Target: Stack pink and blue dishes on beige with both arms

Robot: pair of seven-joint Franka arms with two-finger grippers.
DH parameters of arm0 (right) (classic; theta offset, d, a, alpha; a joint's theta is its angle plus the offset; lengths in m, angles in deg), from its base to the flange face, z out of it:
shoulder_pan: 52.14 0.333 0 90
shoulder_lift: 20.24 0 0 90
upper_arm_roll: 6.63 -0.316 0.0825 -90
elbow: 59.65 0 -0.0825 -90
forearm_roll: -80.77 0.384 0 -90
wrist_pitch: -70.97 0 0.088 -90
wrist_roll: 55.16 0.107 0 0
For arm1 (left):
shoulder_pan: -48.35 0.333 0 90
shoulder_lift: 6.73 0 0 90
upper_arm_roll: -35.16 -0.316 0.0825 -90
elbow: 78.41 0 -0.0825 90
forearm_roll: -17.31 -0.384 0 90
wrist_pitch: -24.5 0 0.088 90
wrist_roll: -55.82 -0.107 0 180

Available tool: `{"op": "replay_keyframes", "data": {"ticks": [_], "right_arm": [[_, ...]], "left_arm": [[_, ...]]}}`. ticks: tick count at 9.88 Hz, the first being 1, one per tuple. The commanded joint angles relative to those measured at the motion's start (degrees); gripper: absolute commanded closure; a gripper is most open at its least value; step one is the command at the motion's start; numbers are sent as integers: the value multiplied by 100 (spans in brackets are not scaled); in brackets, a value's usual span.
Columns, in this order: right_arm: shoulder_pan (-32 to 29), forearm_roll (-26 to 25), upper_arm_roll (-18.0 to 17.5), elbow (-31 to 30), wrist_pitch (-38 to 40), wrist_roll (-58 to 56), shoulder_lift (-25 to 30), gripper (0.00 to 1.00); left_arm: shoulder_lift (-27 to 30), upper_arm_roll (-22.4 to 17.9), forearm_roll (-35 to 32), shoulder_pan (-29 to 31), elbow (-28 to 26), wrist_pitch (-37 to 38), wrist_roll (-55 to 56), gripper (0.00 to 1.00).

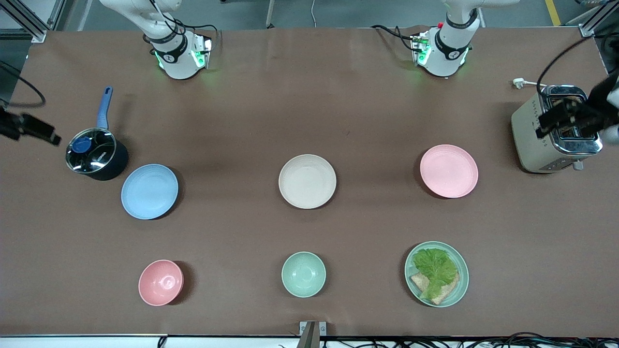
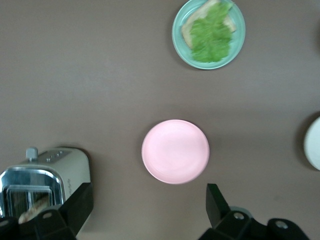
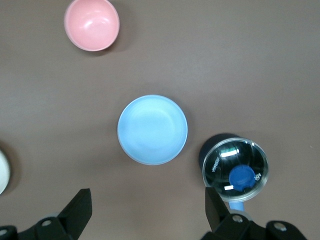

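My right gripper should grab the light blue plate by its rim [image 1: 123, 194] next. Then it can stack the plate on the cream-beige plate [image 1: 307, 181].
The cream-beige plate [image 1: 307, 181] lies at the middle of the table. Toward the right arm's end lies the light blue plate [image 1: 149, 191] [image 3: 152, 129]. The pale pink plate [image 1: 449, 171] [image 2: 175, 151] lies toward the left arm's end. All three are apart, with nothing on them. My left gripper [image 1: 556, 121] [image 2: 148, 205] hangs open high in the air, near the toaster and the pink plate, holding nothing. High up by the pot and the blue plate, my right gripper [image 1: 46, 133] [image 3: 146, 210] is open and holds nothing.
A lidded dark pot [image 1: 95, 153] with a blue handle stands beside the blue plate. A toaster [image 1: 551, 135] stands at the left arm's end. Nearer the front camera are a pink bowl [image 1: 161, 282], a mint-green bowl [image 1: 303, 274] and a mint-green plate [image 1: 459, 285] with lettuce and bread.
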Motion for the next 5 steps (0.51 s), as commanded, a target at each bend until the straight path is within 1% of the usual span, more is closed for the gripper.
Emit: {"op": "replay_keyframes", "data": {"ticks": [1,2,3,5], "right_arm": [[-152,138,73,-848,-1143,-580,-493,0],[-187,364,282,-867,-1513,-879,-975,0],[-196,767,441,-867,-1760,-1378,-1328,0],[-214,1733,801,-893,-1991,-2361,-1944,0]], "left_arm": [[-192,-526,585,-5,-1331,-1118,-966,1],[-412,-571,728,30,-1710,-1514,-1371,0],[-788,-589,738,21,-1853,-1753,-1819,0],[-1535,-589,921,82,-1881,-1808,-2480,0]]}}
